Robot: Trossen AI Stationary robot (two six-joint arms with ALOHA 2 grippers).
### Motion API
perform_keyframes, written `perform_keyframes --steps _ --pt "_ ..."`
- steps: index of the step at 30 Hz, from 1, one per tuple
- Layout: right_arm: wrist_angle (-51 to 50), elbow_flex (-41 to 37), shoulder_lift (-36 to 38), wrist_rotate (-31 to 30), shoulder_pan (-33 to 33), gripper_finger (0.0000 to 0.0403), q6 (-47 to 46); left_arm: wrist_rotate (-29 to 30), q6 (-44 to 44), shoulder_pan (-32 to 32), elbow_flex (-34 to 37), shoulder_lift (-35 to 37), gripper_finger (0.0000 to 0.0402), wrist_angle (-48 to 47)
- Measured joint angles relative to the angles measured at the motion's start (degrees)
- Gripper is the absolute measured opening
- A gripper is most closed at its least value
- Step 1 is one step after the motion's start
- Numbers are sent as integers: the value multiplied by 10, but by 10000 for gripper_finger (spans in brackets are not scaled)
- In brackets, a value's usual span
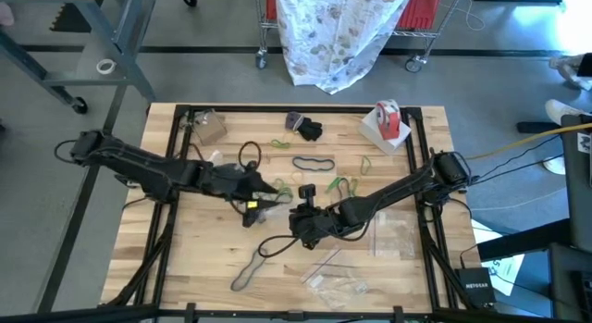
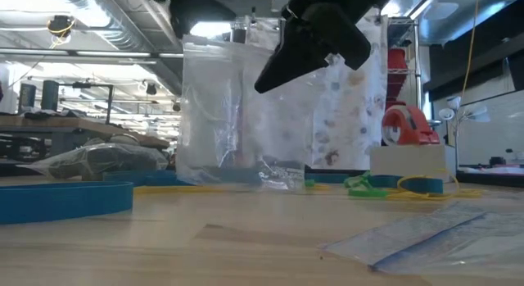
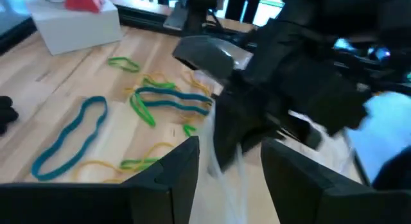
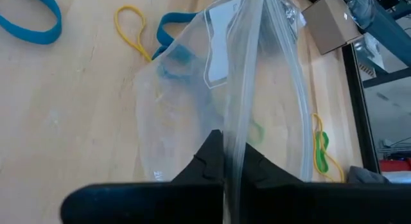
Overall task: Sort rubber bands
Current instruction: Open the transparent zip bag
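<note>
The left gripper will next grab the clear plastic bag by its zip edge (image 3: 217,166), to hold the bag open for sorted rubber bands.
Rubber bands lie loose on the wooden table: a blue one (image 1: 313,163), yellow ones, green ones (image 1: 344,185), a teal one (image 3: 67,137) and a teal-green tangle (image 3: 170,99). A clear plastic bag (image 2: 278,114) hangs upright above mid-table. My right gripper (image 4: 232,169) is shut on it, near the table's middle (image 1: 301,219). My left gripper (image 3: 228,172) is open just left of it (image 1: 266,187). Its fingers stand either side of a strip of the bag's plastic (image 3: 223,163); I cannot tell whether they touch it. My right gripper pinches the clear bag's upper edge (image 4: 234,144) between its two fingers, the plastic running out ahead of the fingertips. The bag hangs below the gripper (image 2: 315,40), spread wide and upright, with its lower end (image 2: 278,178) at the table top.
A red-and-white tape roll (image 1: 388,118) sits on a white box near the far right corner. A small cardboard box (image 1: 211,127) and a black lump (image 1: 308,129) lie at the far edge. More clear bags (image 1: 393,232) (image 1: 333,286) lie flat at the near right.
</note>
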State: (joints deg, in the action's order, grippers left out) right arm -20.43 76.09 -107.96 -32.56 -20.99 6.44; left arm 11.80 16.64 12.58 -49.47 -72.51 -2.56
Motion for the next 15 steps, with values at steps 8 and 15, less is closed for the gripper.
perform_keyframes --steps 8,15 --pt "-1 0 0 0 0 1 -1 -48 7 -19 -6 -83 161 14" --pt "0 0 0 1 0 1 -1 -51 -10 -26 -16 -111 156 2"
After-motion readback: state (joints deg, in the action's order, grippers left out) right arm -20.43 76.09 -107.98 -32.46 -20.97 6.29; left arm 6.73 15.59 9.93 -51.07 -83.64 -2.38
